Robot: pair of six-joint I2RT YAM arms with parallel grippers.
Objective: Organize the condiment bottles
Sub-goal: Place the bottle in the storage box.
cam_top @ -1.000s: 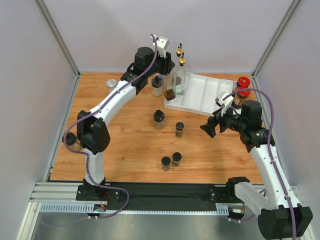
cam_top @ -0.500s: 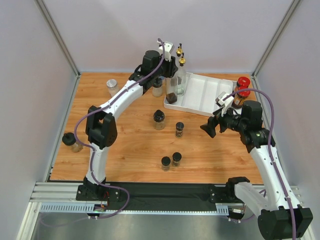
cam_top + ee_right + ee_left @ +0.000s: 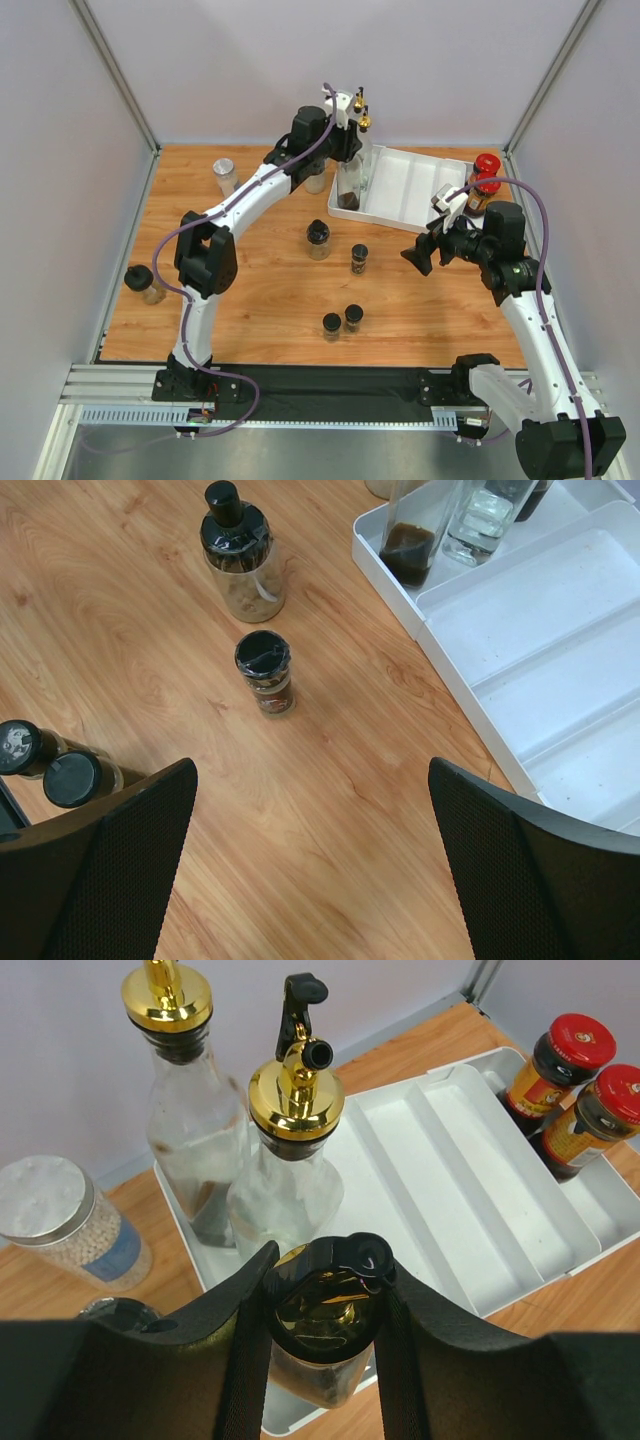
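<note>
My left gripper should open now. The bottom of the bottle is inside the near end of the tray's compartment, so the bottle would stand in the white tray (image 3: 410,190).
My left gripper (image 3: 345,145) is shut on the gold-spouted top of a tall glass bottle (image 3: 322,1305) with dark liquid (image 3: 347,192). The bottle's base is at the near end of the left compartment of the white tray (image 3: 410,190). Two more tall gold-spouted bottles (image 3: 190,1110) (image 3: 290,1160) stand behind it in that compartment. My right gripper (image 3: 425,255) is open and empty over the table right of a small black-capped spice jar (image 3: 359,258). Two red-lidded jars (image 3: 487,165) (image 3: 483,190) stand at the tray's right end.
A bigger black-capped jar (image 3: 318,238) and two small black-capped jars (image 3: 332,325) (image 3: 354,317) stand mid-table. A silver-lidded jar (image 3: 223,172) is at the back left and another (image 3: 60,1220) is beside the tray. A black-capped jar (image 3: 143,282) sits at the left edge.
My left arm has swung right with the dark-liquid bottle, bringing it from beside the tray into the tray's left compartment. The right arm has not moved.
</note>
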